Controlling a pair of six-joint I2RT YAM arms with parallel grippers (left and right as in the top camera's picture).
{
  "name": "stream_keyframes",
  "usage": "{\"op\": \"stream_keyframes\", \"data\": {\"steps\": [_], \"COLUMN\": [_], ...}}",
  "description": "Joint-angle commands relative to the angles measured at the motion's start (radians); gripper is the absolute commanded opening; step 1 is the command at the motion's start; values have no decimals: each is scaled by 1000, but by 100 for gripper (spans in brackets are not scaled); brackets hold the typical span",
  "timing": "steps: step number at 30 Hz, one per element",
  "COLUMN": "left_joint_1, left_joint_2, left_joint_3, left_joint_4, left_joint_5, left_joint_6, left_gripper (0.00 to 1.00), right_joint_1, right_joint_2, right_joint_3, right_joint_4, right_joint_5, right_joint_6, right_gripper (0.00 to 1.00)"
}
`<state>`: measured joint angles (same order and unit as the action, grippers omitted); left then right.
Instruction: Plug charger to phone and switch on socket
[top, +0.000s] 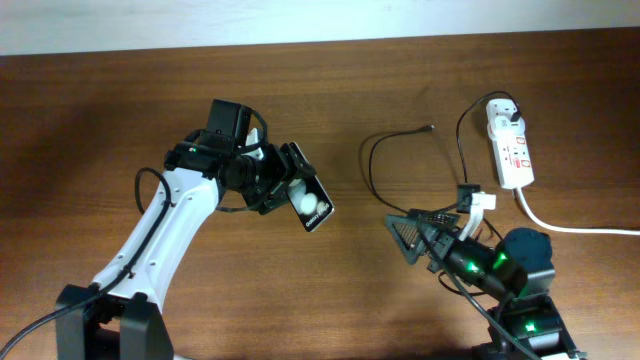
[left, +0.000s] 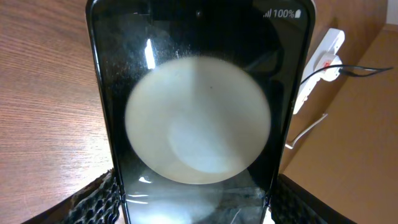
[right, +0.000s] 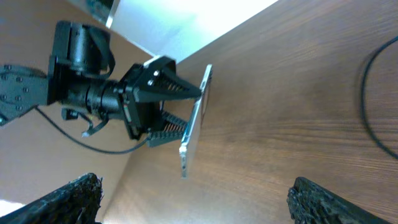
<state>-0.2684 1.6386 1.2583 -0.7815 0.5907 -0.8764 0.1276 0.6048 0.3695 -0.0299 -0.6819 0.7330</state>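
Note:
I need to reach the phone with my right gripper and grab its free part (top: 313, 207) (right: 189, 147), pinching screen and back, so my left gripper can re-grip for plugging.
My left gripper (top: 285, 182) is shut on the phone (top: 312, 205), a black glossy slab held tilted above the table at centre-left. The phone fills the left wrist view (left: 199, 124), its screen showing a pale round reflection and "100%" at the top. In the right wrist view the phone (right: 194, 134) shows edge-on, clamped between the left fingers (right: 171, 106). My right gripper (top: 412, 238) is open and empty, to the right of the phone; its fingers frame the right wrist view (right: 196, 199). The charger (top: 400, 140), a thin black cable, loops on the table with its tip near the top. The socket (top: 510, 150) lies at the far right.
The socket's thick white cord (top: 580, 228) runs off the right edge. The socket also shows in the left wrist view (left: 320, 65) beyond the phone. A stretch of black cable (right: 376, 93) curves at the right of the right wrist view. Bare wooden table (top: 80, 130) lies to the left.

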Motion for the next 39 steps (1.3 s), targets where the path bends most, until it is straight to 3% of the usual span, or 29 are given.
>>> {"op": "stream_keyframes", "data": {"steps": [1, 4, 6, 14, 19, 22, 25, 29, 33, 35, 39], "left_joint_1": [0, 0, 0, 0, 0, 0, 0, 0, 0, 0, 0], "left_joint_2": [0, 0, 0, 0, 0, 0, 0, 0, 0, 0, 0], "left_joint_3": [1, 1, 1, 1, 1, 1, 1, 1, 1, 1, 1], "left_joint_4": [3, 3, 3, 3, 4, 6, 6, 6, 6, 4, 2], "left_joint_5": [15, 15, 15, 14, 14, 15, 14, 15, 15, 15, 16], "left_joint_6": [-10, -10, -10, -10, -10, -10, -10, -10, -10, -10, -9], "left_gripper": [58, 59, 59, 60, 60, 60, 60, 60, 60, 60, 60], "right_joint_1": [209, 449, 544, 592, 689, 698, 698, 698, 698, 698, 698], "right_joint_2": [100, 168, 220, 585, 665, 701, 762, 844, 856, 856, 856], "right_joint_3": [50, 51, 51, 51, 51, 55, 99, 181, 181, 181, 181], "right_joint_4": [1, 35, 130, 476, 606, 658, 667, 666, 666, 663, 647], "right_joint_5": [252, 577, 689, 690, 819, 860, 863, 833, 833, 828, 804], "right_joint_6": [-23, -19, -19, 130, 148, 238, 238, 238, 238, 238, 237], "right_gripper": [99, 99, 99, 100, 90, 80, 78, 66, 48, 34, 23]}}
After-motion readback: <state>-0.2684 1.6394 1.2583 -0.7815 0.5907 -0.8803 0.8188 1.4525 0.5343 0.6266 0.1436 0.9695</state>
